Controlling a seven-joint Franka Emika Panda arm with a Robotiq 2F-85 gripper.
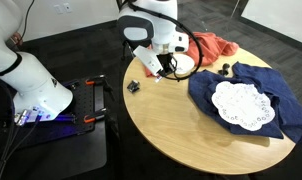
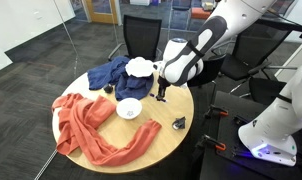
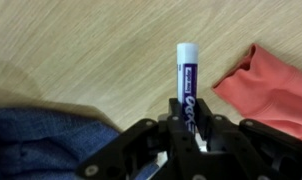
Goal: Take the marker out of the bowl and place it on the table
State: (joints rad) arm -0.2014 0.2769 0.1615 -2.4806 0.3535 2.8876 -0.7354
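The marker is hanging above the table and would fall onto the wood if the gripper opened now, so the gripper needs to lower the marker before letting it go.
In the wrist view my gripper (image 3: 188, 128) is shut on the marker (image 3: 187, 80), a purple-and-white stick with a white cap that points away from the jaws over the light wood table (image 3: 81, 60). In both exterior views the gripper (image 2: 162, 94) (image 1: 167, 68) hangs low over the round table (image 2: 163, 142) (image 1: 191, 140). The small white bowl (image 2: 129, 108) stands on the table to the left of the gripper, apart from it. I can see the bowl in the exterior view behind the arm.
An orange cloth (image 2: 91, 132) (image 1: 217, 47) (image 3: 276, 85) and a blue cloth (image 2: 109, 72) (image 1: 253, 82) (image 3: 36, 135) lie on the table, with a white lace doily (image 1: 241, 104) (image 2: 141, 67) on the blue one. Small black objects (image 2: 178, 124) (image 1: 133, 86) lie near the edge. A black cart (image 1: 86, 105) stands beside the table.
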